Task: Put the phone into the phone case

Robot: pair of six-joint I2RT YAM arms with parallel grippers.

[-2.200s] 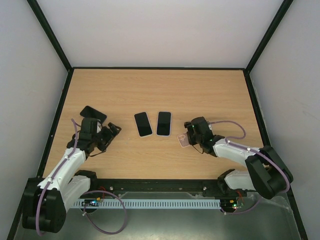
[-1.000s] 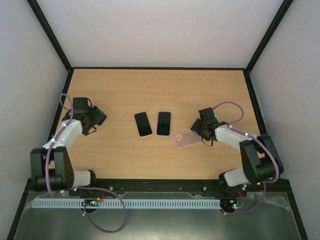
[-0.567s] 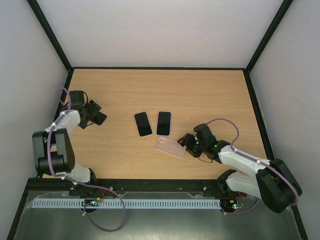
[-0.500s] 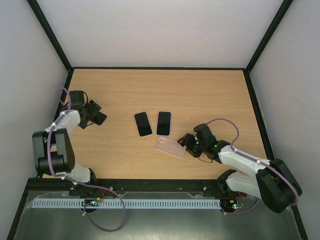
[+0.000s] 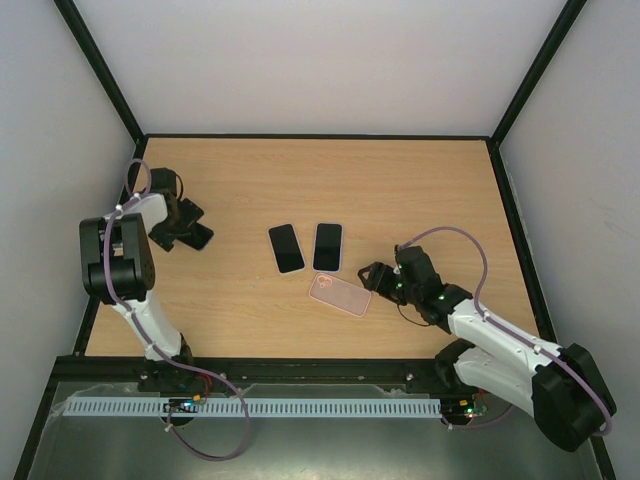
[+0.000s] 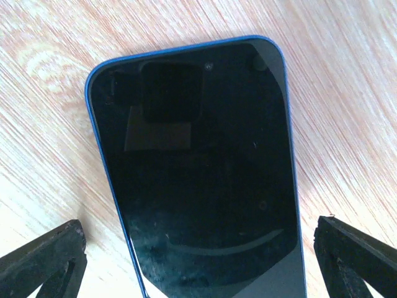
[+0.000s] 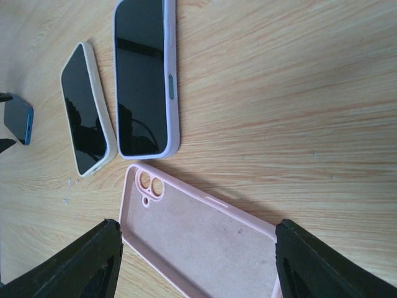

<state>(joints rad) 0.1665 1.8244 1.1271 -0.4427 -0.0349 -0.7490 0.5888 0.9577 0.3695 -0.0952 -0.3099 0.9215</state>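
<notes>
My left gripper isn't ready to close because a finger's shadow shows apart on the tabletop, so it should go about 2 cm outward and about 1 cm down first and then close on the phone.
A blue-edged phone (image 6: 198,161) with a black screen lies face up on the table at the far left (image 5: 193,236). My left gripper (image 6: 198,264) is open and low over it, one fingertip on each side of the phone's near end; in the top view it sits at the left edge (image 5: 178,226). An empty pink phone case (image 7: 198,242) lies open side up on the table in front of the middle phones (image 5: 340,294). My right gripper (image 7: 198,267) is open just above the case's right end (image 5: 374,277), its fingers (image 7: 93,261) standing wide apart.
Two other phones in cases lie side by side mid-table: one in a cream case (image 5: 286,248) (image 7: 87,112), one in a lilac case (image 5: 327,246) (image 7: 146,74). Black frame rails (image 5: 115,230) border the table left and right, close to the left gripper.
The right gripper carried the pink case from right of the phones to in front of them, laid it flat and opened. The left arm swung out to the left edge over the blue phone.
</notes>
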